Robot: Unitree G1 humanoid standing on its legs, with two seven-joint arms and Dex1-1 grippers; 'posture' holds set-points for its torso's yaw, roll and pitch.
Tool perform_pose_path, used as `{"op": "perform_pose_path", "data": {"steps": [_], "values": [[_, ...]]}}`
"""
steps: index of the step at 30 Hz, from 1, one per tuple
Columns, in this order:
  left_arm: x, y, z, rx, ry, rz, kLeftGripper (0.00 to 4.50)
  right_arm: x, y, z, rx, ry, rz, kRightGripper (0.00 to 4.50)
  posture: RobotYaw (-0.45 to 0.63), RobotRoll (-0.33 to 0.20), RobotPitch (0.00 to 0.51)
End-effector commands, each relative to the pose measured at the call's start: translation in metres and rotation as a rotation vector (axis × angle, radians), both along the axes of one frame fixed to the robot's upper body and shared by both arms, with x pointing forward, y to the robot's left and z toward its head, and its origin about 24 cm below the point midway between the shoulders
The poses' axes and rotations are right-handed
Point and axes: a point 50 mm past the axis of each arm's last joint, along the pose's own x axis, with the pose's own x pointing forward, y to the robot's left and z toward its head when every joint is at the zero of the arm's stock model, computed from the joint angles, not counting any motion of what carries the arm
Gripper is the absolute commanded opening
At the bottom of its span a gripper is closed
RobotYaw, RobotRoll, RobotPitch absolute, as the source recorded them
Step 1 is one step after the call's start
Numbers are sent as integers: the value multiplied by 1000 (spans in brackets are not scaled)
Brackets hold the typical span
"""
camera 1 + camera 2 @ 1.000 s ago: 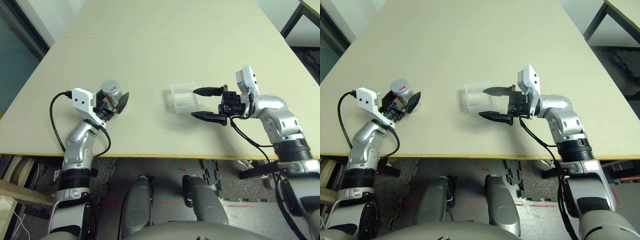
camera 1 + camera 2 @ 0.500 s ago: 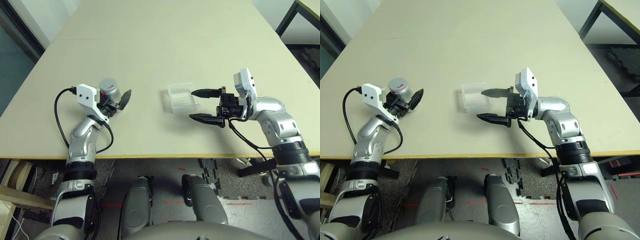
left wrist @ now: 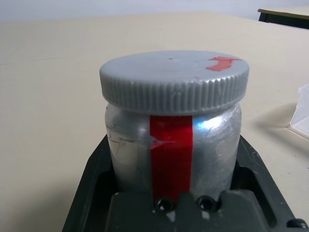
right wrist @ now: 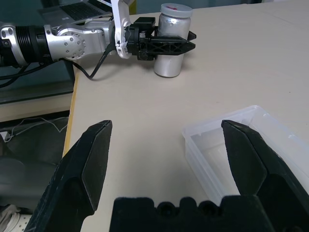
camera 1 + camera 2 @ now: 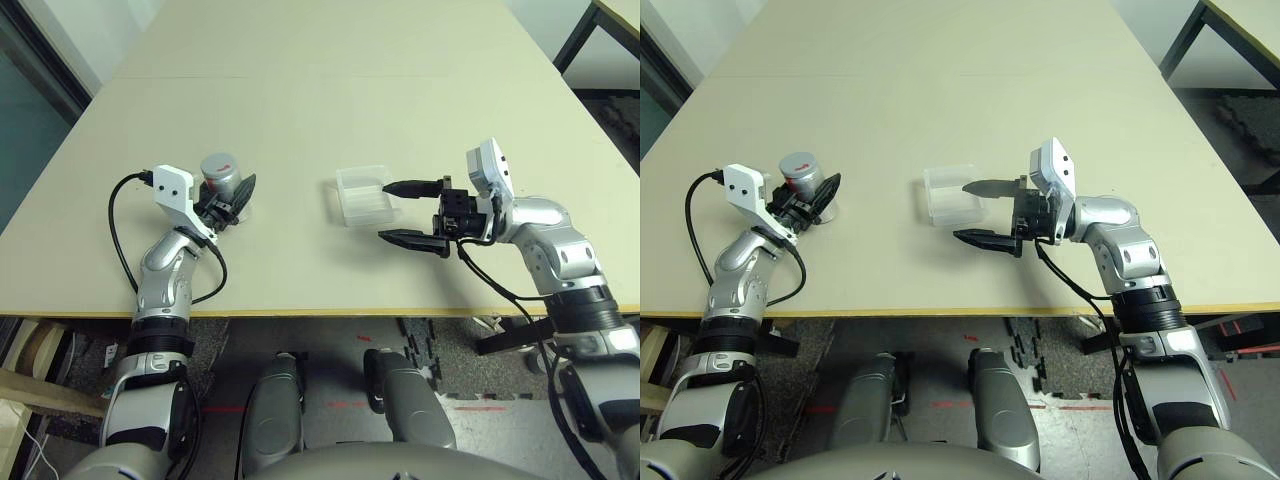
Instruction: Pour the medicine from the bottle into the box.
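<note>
The bottle has to be opened for pouring into the box [image 5: 364,195], so my right gripper will grab the bottle by its grey ridged cap [image 5: 219,164] next.
The bottle [image 5: 221,173] is a small silvery cylinder with a red stripe and a grey ridged cap [image 3: 174,79]. It stands upright on the table at the left. My left gripper [image 5: 235,196] is shut on it, with a black finger [image 3: 94,169] pressed against each side of its body. The box [image 5: 364,195], a shallow clear plastic tray, lies near the table's middle. My right gripper [image 5: 388,211] is open just right of the box. One fingertip is over the box's right rim and the other is nearer the table's front. Nothing is between its fingers [image 4: 91,159].
The table's front edge [image 5: 320,312] runs close below both grippers. A black cable [image 5: 112,230] loops from my left wrist out past that edge. A dark table leg [image 5: 575,40] stands at the far right. Bare tabletop stretches behind the bottle and the box.
My left gripper's fingers have closed in on the bottle, which has stayed upright in its place. The right gripper and the box have held still.
</note>
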Motion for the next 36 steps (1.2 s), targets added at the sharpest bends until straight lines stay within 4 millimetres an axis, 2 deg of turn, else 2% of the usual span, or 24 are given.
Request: {"op": "perform_pose_path", "data": {"steps": [1,4,10,15,18,28,36], "values": [[-3,0,1,8,-7,-18,2630,-1,-1,0,-2,-3,-4,4500,-125,0,173],[-5,-8,6,-2,-21,-62,2630,2,-1,4,26,6,-15,4500,-124,0,174],[-9,-36,16,-32,-37,-210,2630,9,2,20,90,64,-21,4500,-126,0,172],[-12,-68,23,-51,-41,-335,2630,16,14,39,126,66,19,4500,-134,0,166],[-12,-79,25,-54,-39,-380,2630,20,23,46,107,50,43,4500,-137,0,162],[-8,-96,27,-43,-36,-447,2630,32,53,57,53,1,118,4500,-136,0,157],[-12,-103,23,-18,-27,-479,2630,39,72,60,62,-19,160,4500,-137,0,153]]}}
